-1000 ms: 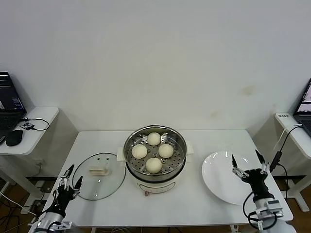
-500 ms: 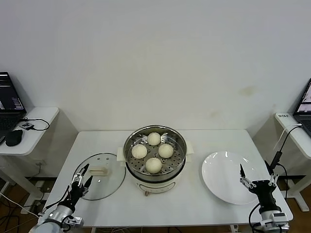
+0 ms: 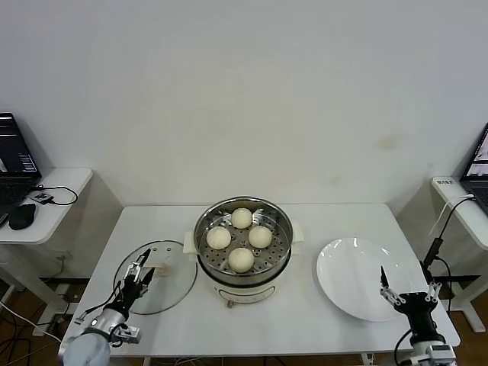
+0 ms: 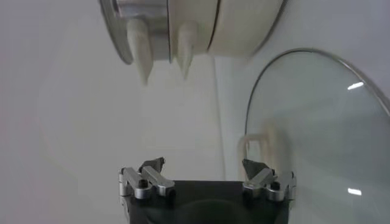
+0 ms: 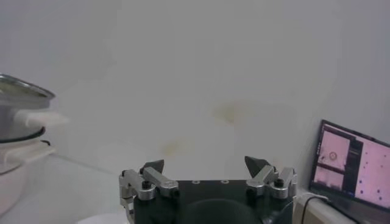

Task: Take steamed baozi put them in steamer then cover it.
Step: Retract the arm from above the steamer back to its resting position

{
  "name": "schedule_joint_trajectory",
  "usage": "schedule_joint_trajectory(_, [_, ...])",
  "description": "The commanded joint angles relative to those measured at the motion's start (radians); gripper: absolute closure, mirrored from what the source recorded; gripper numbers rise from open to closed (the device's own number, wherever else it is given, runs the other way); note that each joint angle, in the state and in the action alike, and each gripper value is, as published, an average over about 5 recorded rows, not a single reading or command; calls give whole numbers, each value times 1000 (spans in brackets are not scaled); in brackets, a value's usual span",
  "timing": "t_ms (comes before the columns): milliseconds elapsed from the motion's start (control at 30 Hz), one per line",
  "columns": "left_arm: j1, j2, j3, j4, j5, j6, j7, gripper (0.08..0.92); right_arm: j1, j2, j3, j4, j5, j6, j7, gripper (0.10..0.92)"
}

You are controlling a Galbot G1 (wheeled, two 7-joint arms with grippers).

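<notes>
The glass cover [image 3: 177,280] lies flat and is wider than my fingers can spread, so my left gripper should next pick the cover up by its narrow cream handle [image 3: 159,270].
Four cream-white baozi [image 3: 241,259] sit on the perforated tray inside the steel steamer [image 3: 204,252] at the table's middle. The glass cover [image 3: 177,280] lies flat on the table left of the steamer, its cream handle [image 3: 162,268] up. My left gripper [image 3: 142,271] is open over the cover's near left part, close to the handle; in the left wrist view the cover [image 4: 317,128], its handle [image 4: 256,146] and the steamer's base [image 4: 241,27] show beyond my gripper [image 4: 204,165]. My right gripper [image 3: 409,285] is open and empty by the table's front right edge.
A flat white plate [image 3: 358,278] lies right of the steamer, empty. Side tables stand at both ends, with a laptop [image 3: 15,156] and a mouse on the left one and a laptop [image 5: 353,167] on the right one.
My left gripper has moved forward and right, from the table's front left edge onto the cover near its handle. My right gripper has drawn back off the plate toward the front right edge.
</notes>
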Motion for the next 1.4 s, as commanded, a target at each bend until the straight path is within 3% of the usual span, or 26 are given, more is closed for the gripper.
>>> schedule_joint_trajectory(33, [-82, -3, 24, 96, 12, -1, -1, 177, -13, 6, 6, -1, -4, 7, -1, 203])
schedule_joint_trajectory(400, [-48, 7, 6, 62, -7, -3, 0, 177, -15, 12, -2, -7, -18, 10, -6, 202])
schedule_joint_trajectory(1400, [-175, -10, 44, 195, -1, 3, 18, 177, -26, 24, -13, -26, -39, 29, -11, 202])
